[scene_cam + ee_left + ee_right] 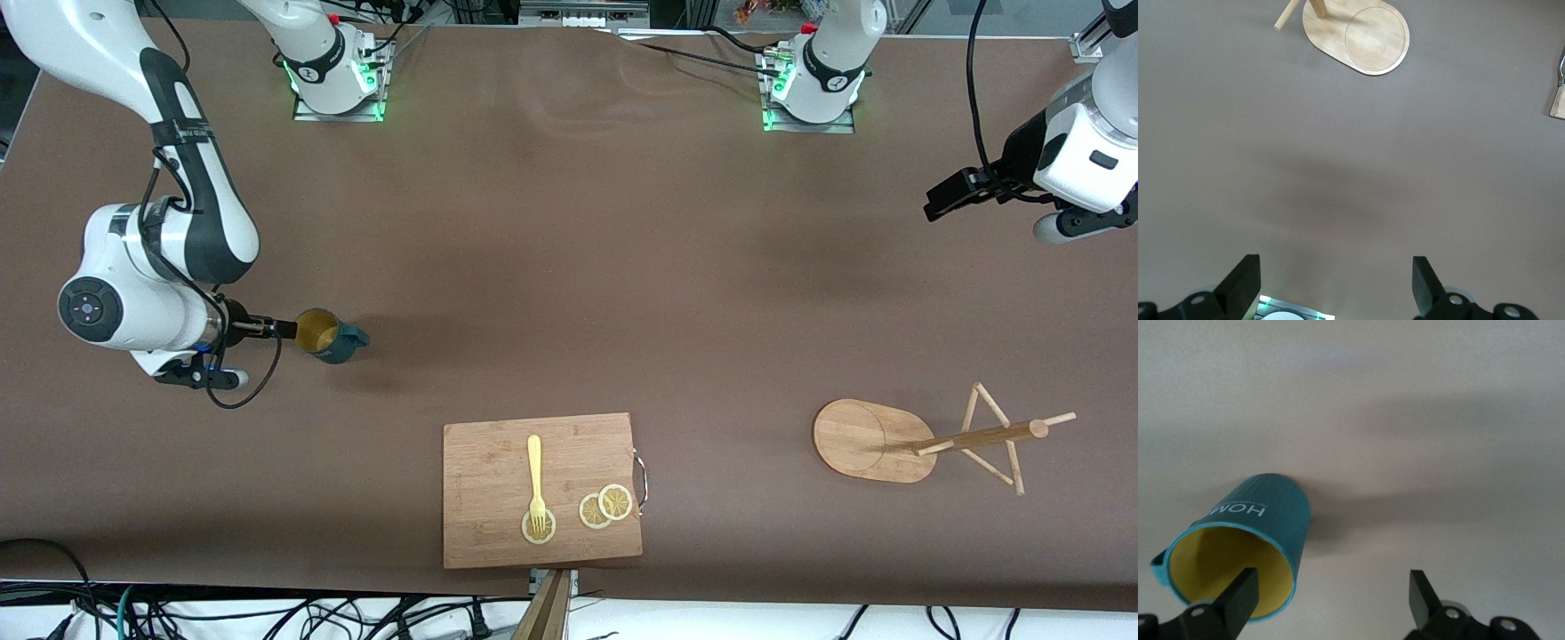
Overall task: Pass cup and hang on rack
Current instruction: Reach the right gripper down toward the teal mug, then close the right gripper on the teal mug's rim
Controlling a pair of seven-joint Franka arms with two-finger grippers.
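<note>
The teal cup's handle (355, 337) should stay free for the pass. My right gripper needs to pick up the cup by its rim (301, 347) next.
The cup (331, 338), dark teal with a mustard-yellow inside, stands upright on the table toward the right arm's end, its handle pointing away from the arm. My right gripper (283, 331) is low beside its rim and open. In the right wrist view the cup (1258, 513) sits off to one side of the gripper (1331, 593); one finger shows in front of the yellow mouth, and nothing is gripped. The bamboo rack (876, 440) stands toward the left arm's end. My left gripper (935, 204) hangs open and empty over bare table, with the rack's base (1361, 40) in its wrist view.
A wooden cutting board (498, 462) lies near the table's front edge, midway between the arms, carrying a yellow fork (535, 476) and lemon slices (605, 507). One corner of the board (1558, 107) shows in the left wrist view. Brown cloth covers the table.
</note>
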